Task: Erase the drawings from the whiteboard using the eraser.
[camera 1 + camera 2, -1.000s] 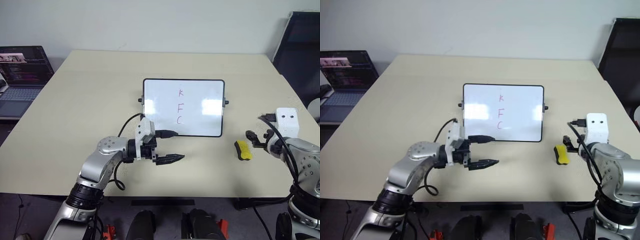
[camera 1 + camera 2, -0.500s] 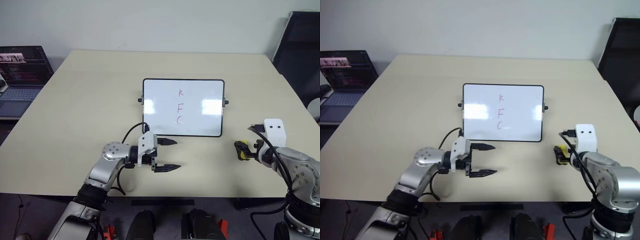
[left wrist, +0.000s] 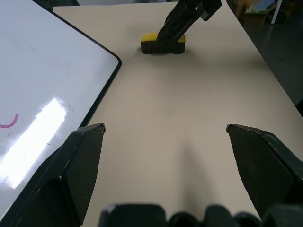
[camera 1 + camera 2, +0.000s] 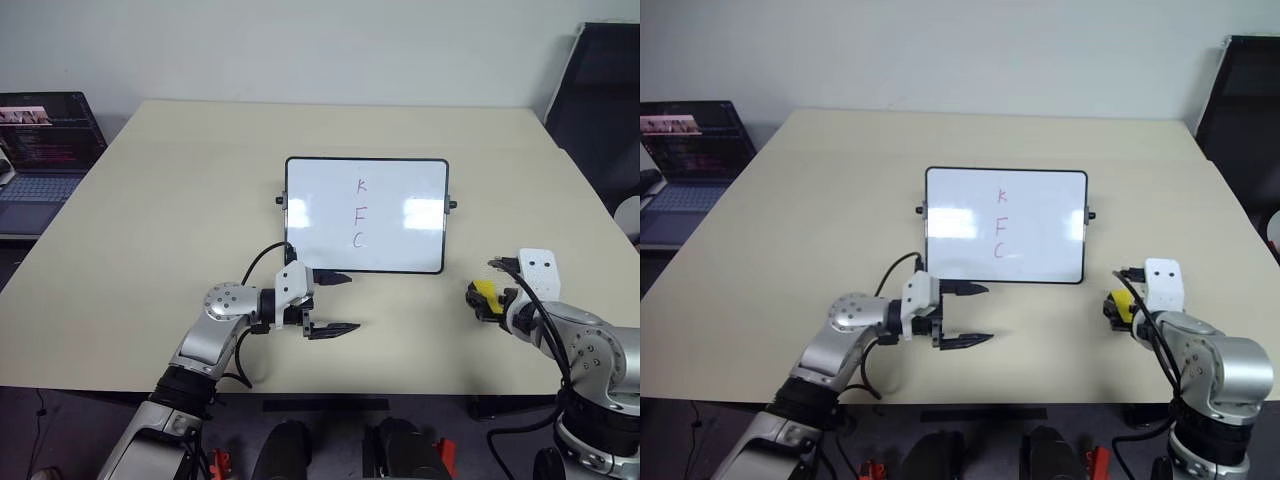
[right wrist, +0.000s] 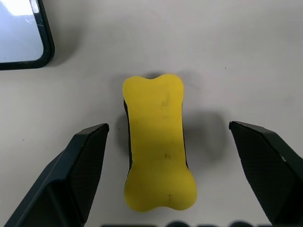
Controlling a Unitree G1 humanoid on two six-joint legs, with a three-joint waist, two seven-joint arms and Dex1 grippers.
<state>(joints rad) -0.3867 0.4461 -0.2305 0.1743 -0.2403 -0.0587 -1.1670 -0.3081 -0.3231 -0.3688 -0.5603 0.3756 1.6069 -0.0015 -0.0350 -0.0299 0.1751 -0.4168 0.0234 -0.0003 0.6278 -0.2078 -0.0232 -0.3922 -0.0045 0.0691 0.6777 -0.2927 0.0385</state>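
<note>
The yellow eraser is between my fingers, which are beside it and low over the table. My right gripper needs to close now, and it would hold the eraser.
The whiteboard stands mid-table, with the drawings, red letters K, F and C, in a column on it. To its right, on the table, lies the yellow eraser with its dark underside down. My right gripper is open just above the eraser, one finger on each side, neither touching it. My left gripper is open and holds nothing. It hovers low over the table just in front of the board's near left edge and points to the right. In the left wrist view the eraser lies beyond the board's corner, with a right finger over it.
An open laptop stands on a separate surface off the table's left side. A dark panel stands at the back right. The table's front edge runs close below both grippers.
My right gripper has come down and in toward the eraser and now straddles it. My left gripper has sunk a little toward the table and rolled.
</note>
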